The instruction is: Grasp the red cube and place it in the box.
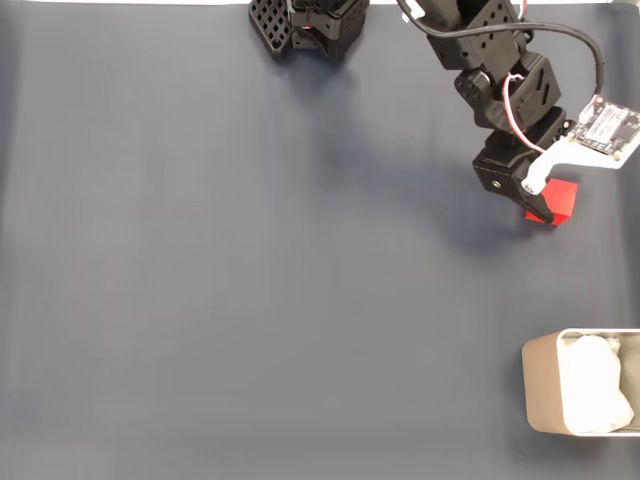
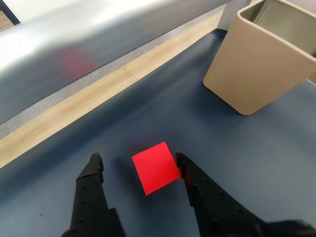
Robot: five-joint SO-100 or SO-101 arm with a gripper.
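My gripper grabs the red cube (image 1: 564, 198) by its opposite sides next, to place the cube in the box.
The red cube (image 1: 564, 198) lies on the dark mat at the right of the fixed view. My gripper (image 1: 549, 207) is down over it. In the wrist view the red cube (image 2: 156, 167) sits between the two black fingers of my gripper (image 2: 138, 161), which is open. The right finger (image 2: 183, 165) touches the cube's side, and the left finger (image 2: 94, 165) stands a gap away. The beige box (image 1: 537, 392) with white padding sits at the lower right edge of the fixed view. The same box (image 2: 247, 64) appears at the upper right in the wrist view, beyond the cube.
A black perforated arm base (image 1: 300, 25) stands at the top edge. A wrist camera board (image 1: 608, 128) sticks out to the right. In the wrist view a wooden strip (image 2: 98, 98) and a grey rail (image 2: 89, 44) border the mat (image 1: 250, 250).
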